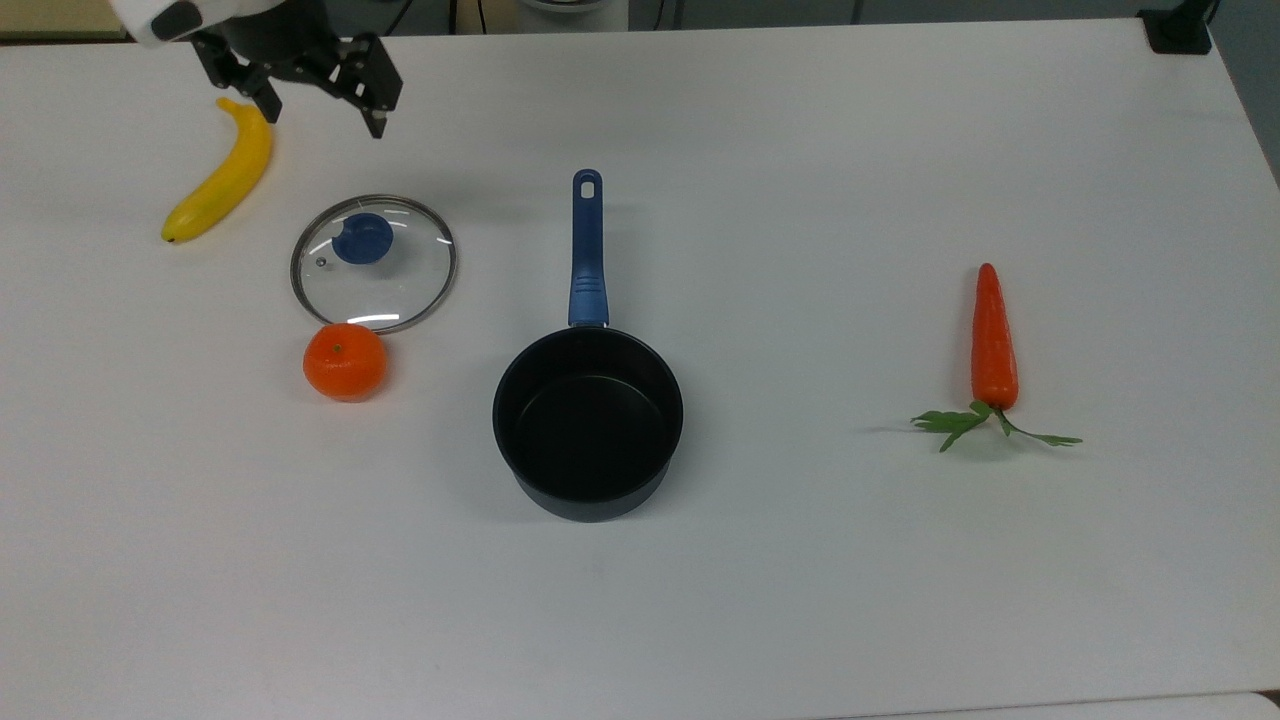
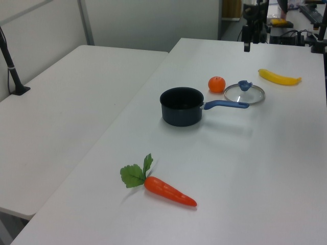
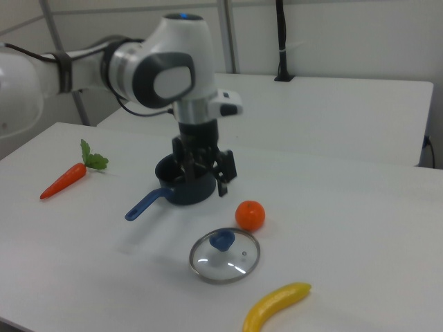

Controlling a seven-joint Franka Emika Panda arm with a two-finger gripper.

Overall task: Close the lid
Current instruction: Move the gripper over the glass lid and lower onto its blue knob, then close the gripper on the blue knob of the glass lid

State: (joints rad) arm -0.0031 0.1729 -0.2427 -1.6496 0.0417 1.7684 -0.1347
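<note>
I need to close the black saucepan [image 2: 182, 106], so my gripper should grab the glass lid by its blue knob [image 2: 245, 85] next.
The lid [image 1: 400, 285] is clear glass with a metal rim and a blue knob [image 1: 362, 240]. It lies flat on the white table, left of the black saucepan [image 1: 588, 420] in the top view. The saucepan stands uncovered, its blue handle [image 1: 587, 250] pointing to the far edge. My gripper [image 1: 322, 115] hangs open and empty above the table, beyond the lid and beside the banana's tip. In the right view the gripper [image 3: 205, 178] hovers in front of the saucepan [image 3: 173, 194], above and behind the lid [image 3: 224, 256].
A yellow banana [image 1: 220, 170] lies at the top view's far left, close to the gripper. An orange [image 1: 345, 361] touches the lid's near rim. A carrot [image 1: 993, 340] with green leaves lies far to the right. A second white table [image 2: 61, 117] adjoins in the left view.
</note>
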